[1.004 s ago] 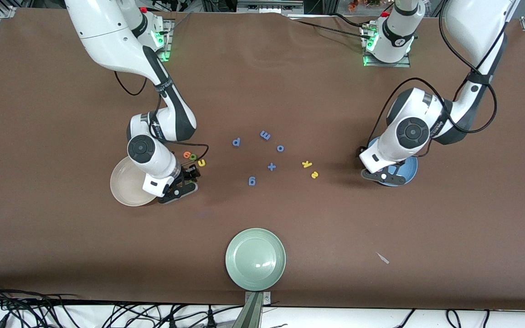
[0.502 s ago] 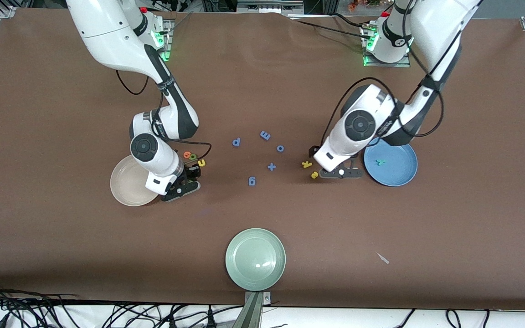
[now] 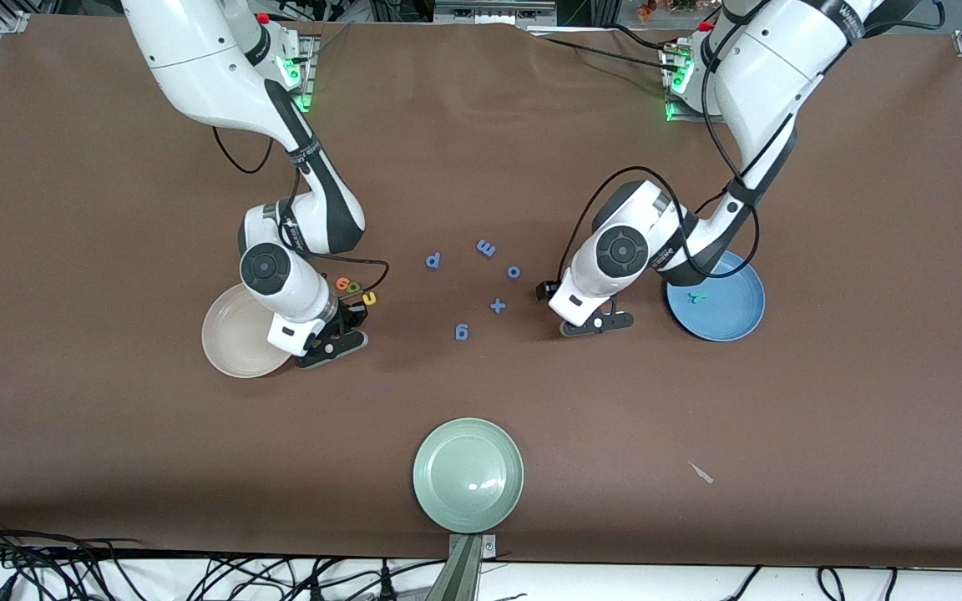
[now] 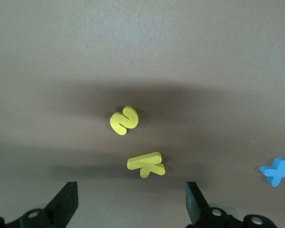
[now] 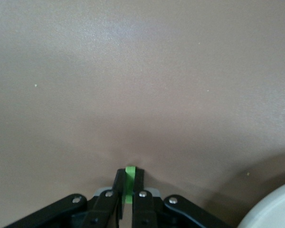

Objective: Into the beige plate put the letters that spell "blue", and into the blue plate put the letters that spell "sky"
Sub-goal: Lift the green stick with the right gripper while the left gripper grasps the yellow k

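Observation:
Next, my left gripper grabs the yellow "s" by its curved body (image 4: 124, 120), to help spell "sky" in the blue plate.
My right gripper (image 5: 129, 178) is down at the table beside the beige plate (image 3: 230, 338), shut on a thin green foam letter (image 5: 129, 183) seen edge-on. The orange "e" (image 3: 342, 284), green "b" (image 3: 354, 288) and yellow "u" (image 3: 370, 298) lie just beside the right hand. My left gripper (image 4: 130, 204) hangs open low over the table, with the yellow "k" (image 4: 146, 164) just ahead of its fingertips and the yellow "s" (image 4: 124, 120) a little past it. In the front view that hand hides both. The teal "y" (image 3: 696, 297) lies in the blue plate (image 3: 736, 321).
All-blue letters lie mid-table: "p" (image 3: 433, 260), "m" (image 3: 486, 247), "o" (image 3: 513, 271), a plus (image 3: 498, 305) and a "g" (image 3: 462, 332). A pale green plate (image 3: 468, 474) sits near the front edge. A small scrap (image 3: 701, 473) lies toward the left arm's end.
The left arm swung from over the blue plate to over the yellow "k" and "s", still open. The right gripper closed on the green letter, barely shifting.

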Motion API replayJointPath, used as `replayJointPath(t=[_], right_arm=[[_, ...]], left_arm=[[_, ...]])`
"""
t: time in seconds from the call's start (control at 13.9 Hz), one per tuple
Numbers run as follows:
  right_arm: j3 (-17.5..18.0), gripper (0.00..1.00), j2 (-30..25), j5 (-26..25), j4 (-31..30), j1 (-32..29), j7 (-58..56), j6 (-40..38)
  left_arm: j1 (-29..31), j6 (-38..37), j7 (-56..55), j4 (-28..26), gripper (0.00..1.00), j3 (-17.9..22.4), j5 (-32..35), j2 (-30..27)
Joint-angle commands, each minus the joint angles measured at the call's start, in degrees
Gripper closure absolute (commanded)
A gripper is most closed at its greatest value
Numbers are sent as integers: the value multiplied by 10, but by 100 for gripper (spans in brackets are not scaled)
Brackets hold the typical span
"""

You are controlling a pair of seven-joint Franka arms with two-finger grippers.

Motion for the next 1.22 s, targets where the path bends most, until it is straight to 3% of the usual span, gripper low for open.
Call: replayJointPath(t=[0.0, 0.57, 0.65, 0.86, 0.93, 1.08, 1.15], right_arm=[[5, 100, -17, 11, -20, -2, -3, 3], [-33, 100, -81, 8, 22, -45, -62, -186], [-51, 100, -84, 7, 16, -45, -78, -190], [-73, 96, -98, 1, -27, -45, -95, -168], [-73, 87, -100, 1, -34, -45, -99, -160], [-74, 59, -100, 1, -34, -45, -99, -159], [-73, 55, -100, 2, -34, -45, -99, -159]], left_arm=[[-9, 11, -11, 17, 2, 6, 0, 13], [-20, 14, -33, 35, 11, 21, 9, 42], [-21, 25, -39, 35, 16, 25, 10, 49], [-21, 33, -61, 35, 44, 26, 11, 48], [-21, 34, -61, 35, 51, 25, 11, 48], [-21, 34, -62, 35, 68, 25, 10, 48], [-20, 34, -62, 31, 69, 25, 10, 46]])
